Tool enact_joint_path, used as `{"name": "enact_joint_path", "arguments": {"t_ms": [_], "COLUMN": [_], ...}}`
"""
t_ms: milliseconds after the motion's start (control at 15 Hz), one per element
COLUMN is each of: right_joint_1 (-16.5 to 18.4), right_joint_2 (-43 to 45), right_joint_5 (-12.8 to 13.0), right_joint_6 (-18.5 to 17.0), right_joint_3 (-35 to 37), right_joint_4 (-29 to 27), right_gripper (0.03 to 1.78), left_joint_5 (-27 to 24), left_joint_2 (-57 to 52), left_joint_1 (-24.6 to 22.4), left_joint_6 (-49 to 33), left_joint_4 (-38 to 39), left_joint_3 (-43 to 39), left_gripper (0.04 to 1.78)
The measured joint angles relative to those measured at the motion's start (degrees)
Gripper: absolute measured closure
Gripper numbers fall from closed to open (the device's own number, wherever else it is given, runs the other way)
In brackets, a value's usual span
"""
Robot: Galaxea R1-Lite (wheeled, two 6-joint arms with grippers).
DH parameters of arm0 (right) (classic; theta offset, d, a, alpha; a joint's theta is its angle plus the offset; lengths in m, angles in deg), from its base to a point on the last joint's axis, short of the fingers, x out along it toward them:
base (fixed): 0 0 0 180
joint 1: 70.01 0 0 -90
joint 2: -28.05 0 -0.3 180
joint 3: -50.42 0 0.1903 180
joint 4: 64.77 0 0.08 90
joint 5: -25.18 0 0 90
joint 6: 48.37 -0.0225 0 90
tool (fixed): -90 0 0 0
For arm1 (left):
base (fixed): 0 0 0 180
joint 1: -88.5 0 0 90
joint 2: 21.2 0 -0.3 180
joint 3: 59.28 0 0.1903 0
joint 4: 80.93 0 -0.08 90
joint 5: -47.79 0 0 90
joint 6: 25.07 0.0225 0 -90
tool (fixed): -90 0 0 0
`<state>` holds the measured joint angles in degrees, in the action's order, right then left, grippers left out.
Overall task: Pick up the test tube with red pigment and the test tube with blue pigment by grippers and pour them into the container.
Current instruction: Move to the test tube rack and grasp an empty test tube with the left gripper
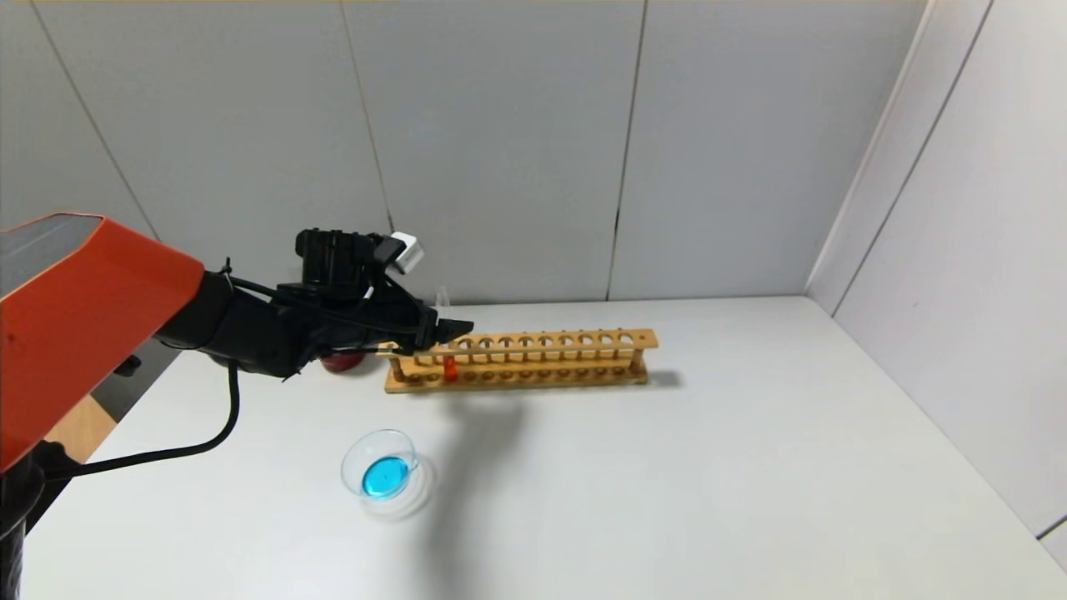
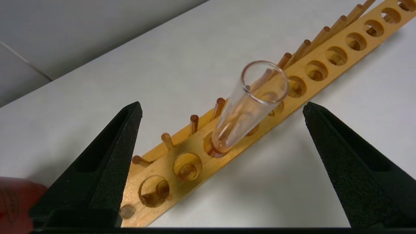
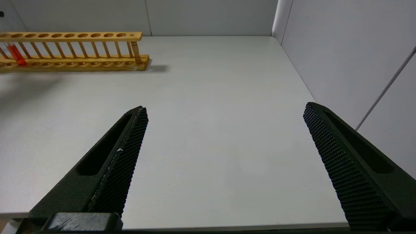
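Note:
The left gripper grabs the bare middle of the red test tube (image 2: 237,123) next, because the rack's hole (image 2: 211,147) surrounds the glass just below it.
The test tube with red pigment (image 1: 450,367) stands near the left end of a wooden rack (image 1: 567,358), with orange-red liquid at its bottom. In the left wrist view the clear tube (image 2: 250,107) rises from the rack's third hole. My left gripper (image 2: 222,105) is open around it, with both fingers well apart from the glass. In the head view this gripper (image 1: 446,329) hovers at the rack's left end. The container (image 1: 379,468), a low clear beaker holding blue liquid, sits on the table in front. The test tube with blue pigment is out of view. My right gripper (image 3: 225,107) is open and holds nothing.
A dark red cup (image 1: 342,361) stands behind the left arm, by the rack's left end. The rack (image 3: 74,48) with the red tube (image 3: 15,55) lies far from the right gripper. Grey walls close off the back and the right side of the white table (image 1: 750,467).

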<state>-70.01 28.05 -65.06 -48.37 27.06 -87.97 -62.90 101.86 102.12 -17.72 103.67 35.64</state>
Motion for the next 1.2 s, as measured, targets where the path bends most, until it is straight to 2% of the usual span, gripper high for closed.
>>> {"name": "enact_joint_path", "arguments": {"t_ms": [400,533,733,1067,1133,1200], "right_joint_1": [0.0,0.0,0.0,0.0,0.0,0.0], "right_joint_2": [0.0,0.0,0.0,0.0,0.0,0.0], "right_joint_5": [0.0,0.0,0.0,0.0,0.0,0.0], "right_joint_6": [0.0,0.0,0.0,0.0,0.0,0.0], "right_joint_3": [0.0,0.0,0.0,0.0,0.0,0.0], "right_joint_4": [0.0,0.0,0.0,0.0,0.0,0.0], "right_gripper": [0.06,0.06,0.06,0.06,0.06,0.06], "left_joint_5": [-0.2,-0.1,0.0,0.8,1.8,3.2], "left_joint_2": [2.1,2.5,3.0,3.3,3.3,3.4], "left_joint_1": [0.2,0.2,0.4,0.9,1.0,1.2], "left_joint_6": [0.0,0.0,0.1,0.3,0.3,0.3], "left_joint_4": [0.2,0.2,0.2,0.9,1.8,2.9], "left_joint_3": [1.7,1.9,2.2,2.3,2.3,2.2], "left_gripper": [0.09,0.18,0.50,1.36,1.48,1.50]}}
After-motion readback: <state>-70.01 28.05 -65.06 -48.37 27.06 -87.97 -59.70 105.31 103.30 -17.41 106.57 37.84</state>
